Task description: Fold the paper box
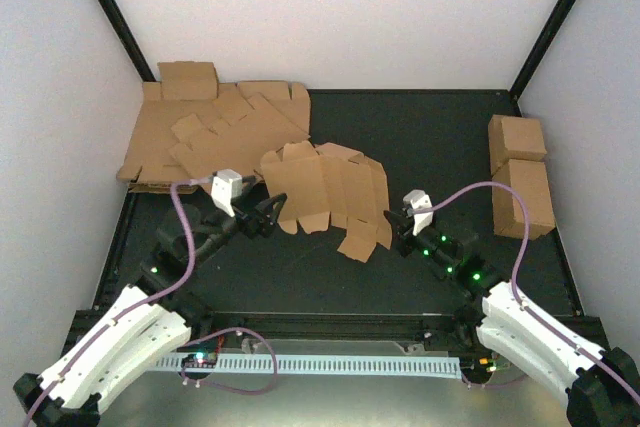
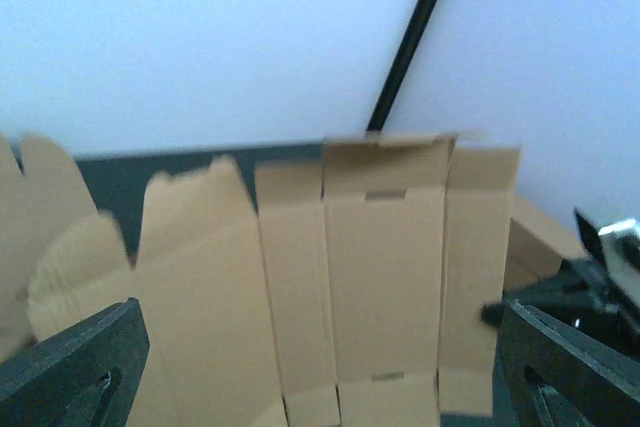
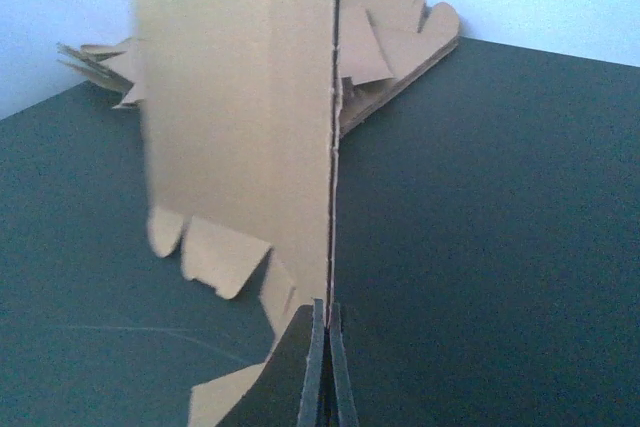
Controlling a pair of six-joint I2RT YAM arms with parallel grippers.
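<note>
My left gripper grabs the paper box's far end flap (image 1: 341,151) (image 2: 386,167) beside the slot next, to turn the box square for folding.
The paper box (image 1: 325,187) is a flat brown die-cut sheet with flaps, lying mid-table and lifted along its right side. My right gripper (image 1: 393,227) is shut on that right edge. In the right wrist view the sheet (image 3: 240,127) stands edge-on and runs down into the pinched fingers of the right gripper (image 3: 327,367). My left gripper (image 1: 275,215) is at the sheet's left near edge, open wide. In the left wrist view the creased panels (image 2: 380,277) fill the space between and beyond the spread fingers (image 2: 70,367) of the left gripper (image 2: 320,382), which clamp nothing.
A heap of overlapping flat cardboard sheets (image 1: 215,132) covers the back left corner. Two brown cardboard cuboids (image 1: 520,172) stand at the right edge. A white cable rail (image 1: 320,362) runs along the front.
</note>
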